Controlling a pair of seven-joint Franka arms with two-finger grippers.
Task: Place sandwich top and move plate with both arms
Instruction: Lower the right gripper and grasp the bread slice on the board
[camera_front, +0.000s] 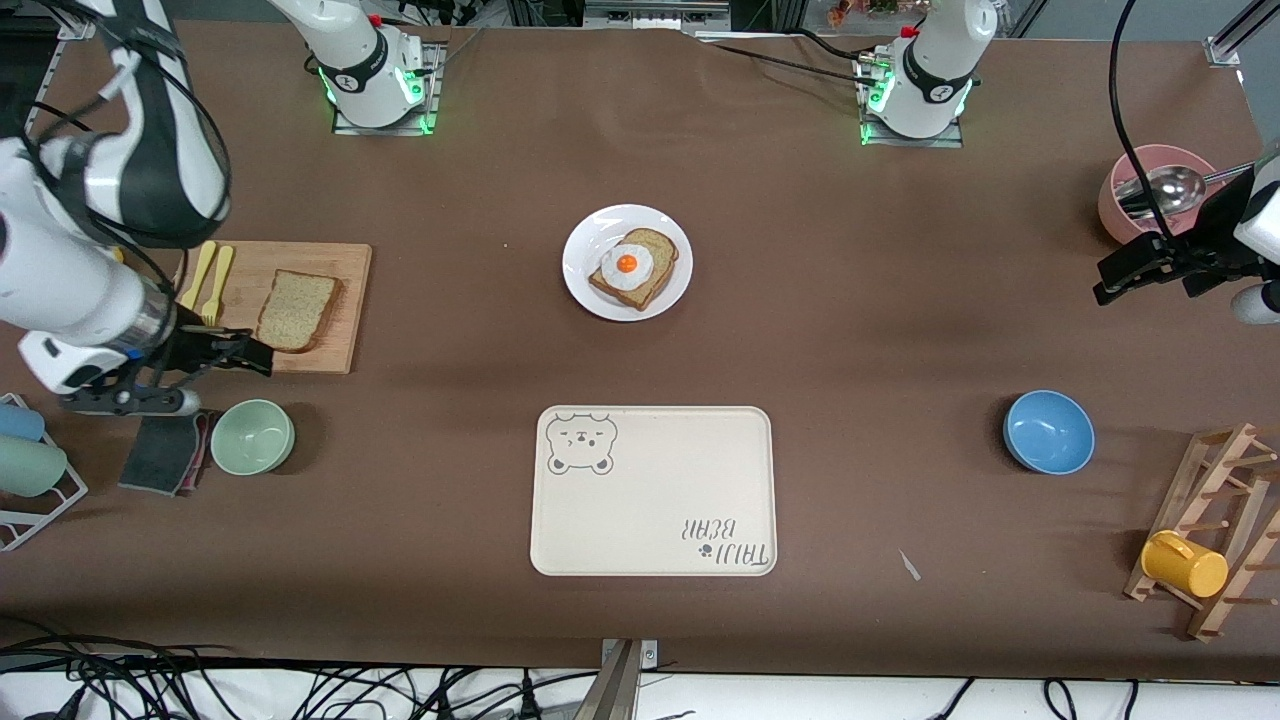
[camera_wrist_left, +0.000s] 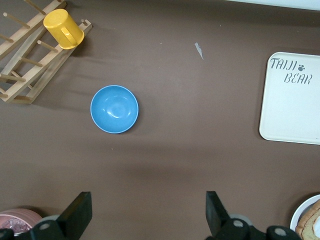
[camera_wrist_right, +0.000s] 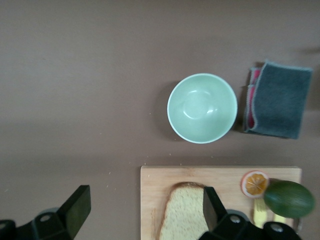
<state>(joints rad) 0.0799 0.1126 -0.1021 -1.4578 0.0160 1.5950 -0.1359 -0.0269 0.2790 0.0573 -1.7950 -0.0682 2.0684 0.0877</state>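
Note:
I need to grab the sandwich top by its crust edge (camera_front: 294, 349) with my right gripper next, and then put it on top of the fried egg (camera_front: 632, 268) on the plate.
The sandwich top (camera_front: 296, 310) lies flat on a wooden cutting board (camera_front: 330, 352) toward the right arm's end of the table; it also shows in the right wrist view (camera_wrist_right: 185, 212). The white plate (camera_front: 583, 268) sits mid-table and holds a bread slice with a fried egg (camera_front: 632, 268); its rim shows in the left wrist view (camera_wrist_left: 300, 217). My right gripper (camera_front: 240, 355) is open and empty over the board's nearer edge, one finger (camera_wrist_right: 212, 202) over the slice. My left gripper (camera_front: 1115, 275) is open and empty over bare table, next to a pink bowl.
A cream bear tray (camera_front: 653, 490) lies nearer the camera than the plate. A green bowl (camera_front: 252, 436), a grey cloth (camera_front: 165, 452) and yellow forks (camera_front: 208, 280) are round the board. A blue bowl (camera_front: 1048, 431), a pink bowl with a ladle (camera_front: 1160, 190) and a rack with a yellow mug (camera_front: 1185, 563) stand at the left arm's end.

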